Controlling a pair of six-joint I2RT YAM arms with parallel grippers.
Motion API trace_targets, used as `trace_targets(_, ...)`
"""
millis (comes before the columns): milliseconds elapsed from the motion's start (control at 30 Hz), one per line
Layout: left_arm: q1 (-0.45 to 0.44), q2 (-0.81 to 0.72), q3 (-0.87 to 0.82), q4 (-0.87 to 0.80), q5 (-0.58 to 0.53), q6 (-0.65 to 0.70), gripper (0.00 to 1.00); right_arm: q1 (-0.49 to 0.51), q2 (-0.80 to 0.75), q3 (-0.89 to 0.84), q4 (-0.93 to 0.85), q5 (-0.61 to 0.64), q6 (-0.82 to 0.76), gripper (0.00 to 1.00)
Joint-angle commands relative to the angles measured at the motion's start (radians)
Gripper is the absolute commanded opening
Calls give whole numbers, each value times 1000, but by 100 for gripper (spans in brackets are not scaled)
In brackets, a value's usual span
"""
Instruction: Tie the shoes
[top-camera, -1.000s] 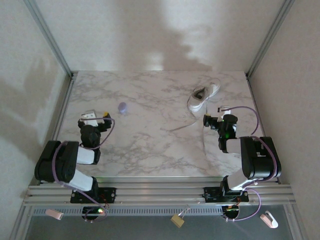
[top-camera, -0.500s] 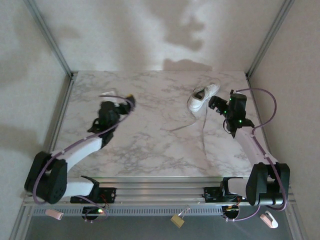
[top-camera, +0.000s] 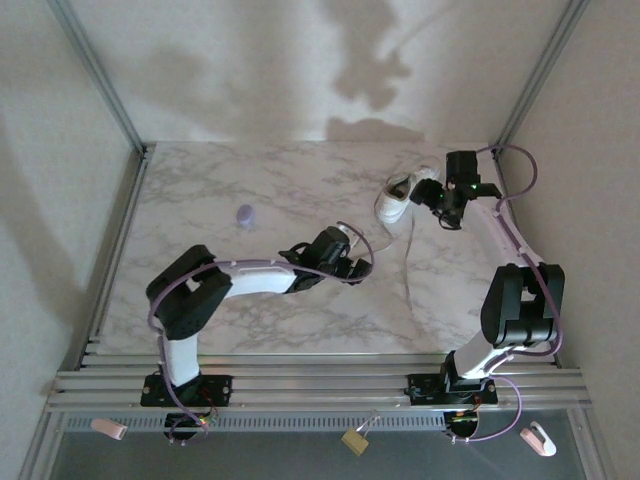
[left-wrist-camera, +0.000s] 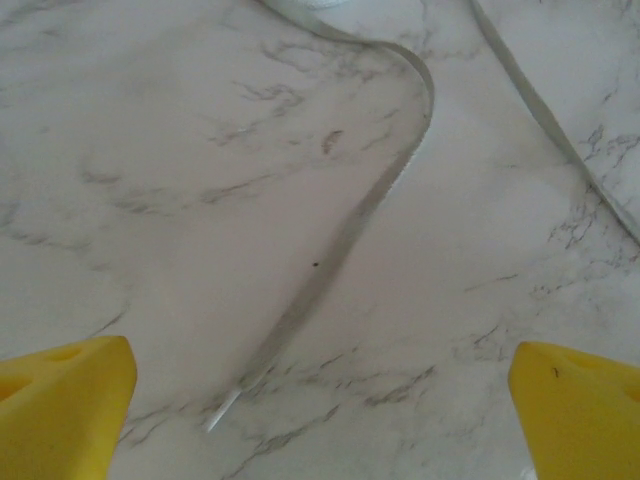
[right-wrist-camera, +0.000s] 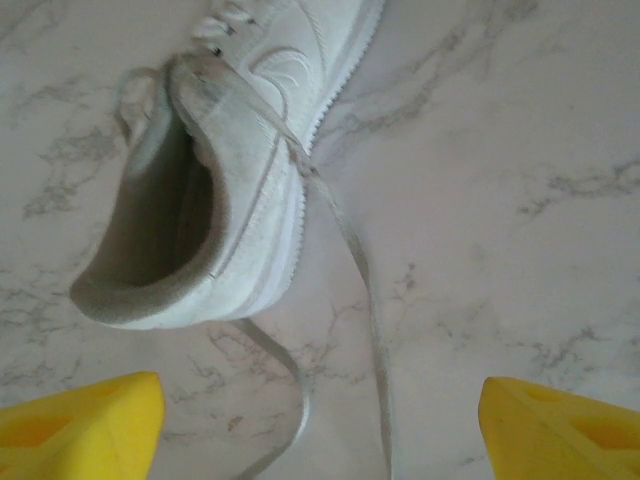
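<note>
The curving lace needs to be grabbed next by my left gripper near its tip, so that the curving lace's length toward the shoe (top-camera: 398, 197) stays free to cross and tie.
The shoe (top-camera: 398, 197) is a small white low-top sneaker lying at the table's far right, its dark opening (right-wrist-camera: 165, 215) facing the right wrist camera. Two long white laces trail from it. One lace (left-wrist-camera: 385, 185) curves across the marble, and its tip (left-wrist-camera: 222, 412) lies between the yellow fingertips (left-wrist-camera: 60, 400) of my left gripper (left-wrist-camera: 320, 420), which hovers open above it. The other lace (right-wrist-camera: 365, 300) runs straight toward the near edge. My right gripper (right-wrist-camera: 320, 430) hangs open just behind the shoe's heel, both laces passing below it. From above, the left gripper (top-camera: 352, 262) is mid-table and the right gripper (top-camera: 432, 196) is beside the shoe.
A small round purple object (top-camera: 245, 214) sits on the marble table (top-camera: 250, 300) at the left back. Metal frame posts (top-camera: 120, 110) and white walls border the table on three sides. The left arm (top-camera: 250, 275) stretches across the table's middle.
Both arms have unfolded from near their bases. The left gripper swept right to the table's middle over the lace end. The right gripper reached back to the shoe's heel.
</note>
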Motion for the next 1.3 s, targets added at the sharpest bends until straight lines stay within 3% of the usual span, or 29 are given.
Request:
trace_targets(0, -1, 63, 100, -112, 20, 71, 92, 3, -15, 20, -84, 33, 14, 82)
trace_targets(267, 13, 181, 234, -252, 45, 135, 92, 0, -52, -4, -116, 44, -9, 83)
trace_targets(533, 30, 245, 293, -300, 97, 145, 73, 1, -80, -14, -139, 49, -12, 83)
trace_targets(633, 33, 262, 299, -309, 92, 147, 57, 1, -80, -13, -148, 57, -11, 83)
trace_targets(867, 80, 191, 240, -265, 107, 89, 0, 20, -75, -17, -106, 69, 32, 79)
trace_targets(1067, 157, -49, 57, -110, 113, -46, 0, 83, 68, 106, -119, 148, 89, 72)
trace_targets(1267, 202, -161, -36, -72, 73, -95, 0, 92, 264, 270, -143, 175, 121, 68)
